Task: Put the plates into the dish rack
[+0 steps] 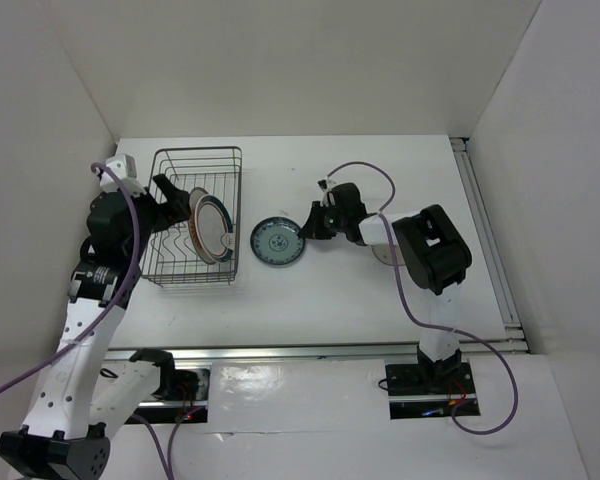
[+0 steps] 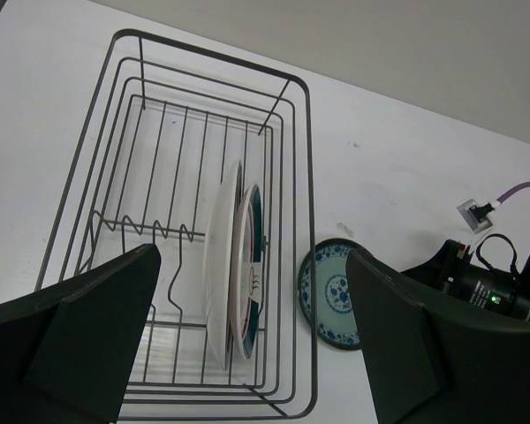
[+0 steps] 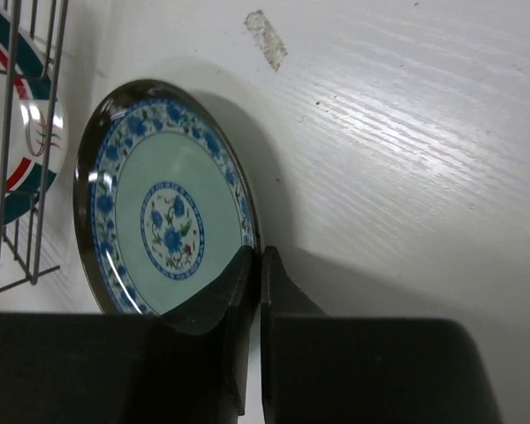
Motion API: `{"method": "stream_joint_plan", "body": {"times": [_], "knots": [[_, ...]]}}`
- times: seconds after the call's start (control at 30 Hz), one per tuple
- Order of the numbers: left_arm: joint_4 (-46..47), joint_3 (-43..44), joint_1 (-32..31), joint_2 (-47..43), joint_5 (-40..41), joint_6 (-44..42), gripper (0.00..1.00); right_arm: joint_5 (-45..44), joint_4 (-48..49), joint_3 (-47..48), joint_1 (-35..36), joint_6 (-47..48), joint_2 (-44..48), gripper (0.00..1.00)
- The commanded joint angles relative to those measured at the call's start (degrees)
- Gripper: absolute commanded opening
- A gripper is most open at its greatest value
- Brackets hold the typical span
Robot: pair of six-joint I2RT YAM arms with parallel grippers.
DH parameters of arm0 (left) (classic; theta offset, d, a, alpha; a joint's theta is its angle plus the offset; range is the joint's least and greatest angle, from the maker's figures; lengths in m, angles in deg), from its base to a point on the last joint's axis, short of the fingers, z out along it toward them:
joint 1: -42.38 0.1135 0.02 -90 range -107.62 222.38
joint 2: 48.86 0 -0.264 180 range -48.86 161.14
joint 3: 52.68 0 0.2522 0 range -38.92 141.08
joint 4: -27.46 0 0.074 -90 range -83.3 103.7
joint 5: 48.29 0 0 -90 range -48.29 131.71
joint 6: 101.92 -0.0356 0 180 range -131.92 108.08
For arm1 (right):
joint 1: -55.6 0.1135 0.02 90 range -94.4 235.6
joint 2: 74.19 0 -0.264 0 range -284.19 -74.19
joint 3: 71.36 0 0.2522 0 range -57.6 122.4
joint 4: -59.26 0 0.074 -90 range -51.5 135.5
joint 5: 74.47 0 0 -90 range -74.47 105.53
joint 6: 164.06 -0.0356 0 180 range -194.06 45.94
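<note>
My left gripper takes the teal-blue plate's rim nearest the rack next, opposite my right gripper, to load the plate on edge.
A teal-blue patterned plate (image 1: 277,242) (image 3: 159,212) (image 2: 331,291) lies on the white table just right of the dish rack (image 1: 198,150) (image 2: 305,177). My right gripper (image 1: 308,225) (image 3: 258,256) is shut on its right rim, one finger over the plate's face and the other outside it. Two plates stand on edge in the rack: a white one (image 2: 219,256) and one with teal-and-red rim rings (image 1: 218,228) (image 2: 247,265) (image 3: 18,132). My left gripper (image 1: 170,200) (image 2: 252,256) hangs open over the rack, its fingers apart on either side of those plates and touching nothing.
White walls close in the table on the left, back and right. A metal rail (image 1: 485,240) runs along the right edge. A purple cable (image 1: 365,170) loops over the right arm. A small scuff mark (image 3: 267,37) shows on the table beyond the plate.
</note>
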Motion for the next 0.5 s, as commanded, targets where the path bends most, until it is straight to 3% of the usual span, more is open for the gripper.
{"method": "stream_joint_plan", "body": {"times": [0.0,0.03,0.23,0.47], "knots": [[0.86,2.44,-0.06,0.88,-1.02,0.54,1.0,0.8,-0.1,0.63,0.34,0.35,-2.36,0.06],[0.86,2.96,-0.06,1.57,-1.02,0.54,1.0,0.8,-0.63,0.63,0.34,0.35,-2.36,0.0],[0.33,3.5,-0.06,3.6,-1.02,1.07,1.0,0.8,-1.41,0.63,-1.68,-1.4,0.7,0.0],[2.52,3.5,-0.06,6.14,-17.7,-2.7,1.0,-6.3,-7.21,2.21,-2.3,-0.98,15.11,0.0]]}}
